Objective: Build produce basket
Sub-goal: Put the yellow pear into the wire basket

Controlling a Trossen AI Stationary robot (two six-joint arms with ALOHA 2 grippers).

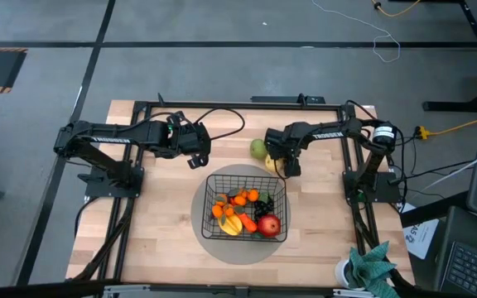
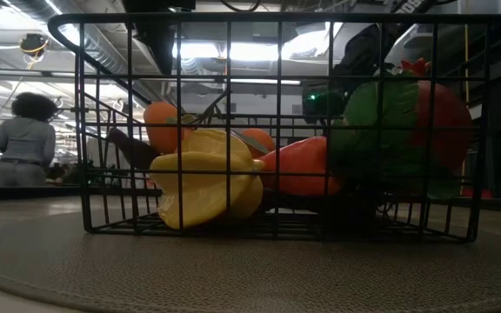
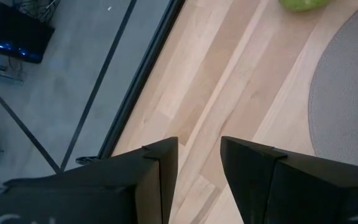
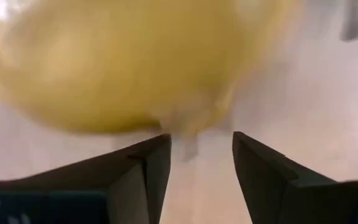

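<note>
Both fingers of the right gripper are short of the yellow fruit's tapered stem end [image 4: 202, 114], so the right gripper needs to move toward that end before closing on the yellow fruit.
The black wire basket [image 1: 247, 175] stands on the round grey mat [image 1: 238, 248] and holds a red pomegranate [image 1: 269, 224], yellow pieces [image 1: 230, 223], small oranges [image 1: 243, 199] and dark grapes [image 1: 260, 209]; it fills the low view [image 2: 277, 17]. A yellow fruit [image 1: 270, 163] and a green pear [image 1: 258, 149] lie on the wood just beyond the mat's far edge. My right gripper [image 1: 286, 170] is open right beside the yellow fruit, which looms before its fingertips in the right wrist view [image 4: 123, 62]. My left gripper [image 1: 197, 160] is open and empty over bare wood, far left of the basket.
A teal cloth in a white pot sits at the table's near right corner. Black frame rails [image 1: 238, 103] run around the table. A person [image 2: 24, 139] stands in the room beyond. Bare wood lies to the left and right of the mat.
</note>
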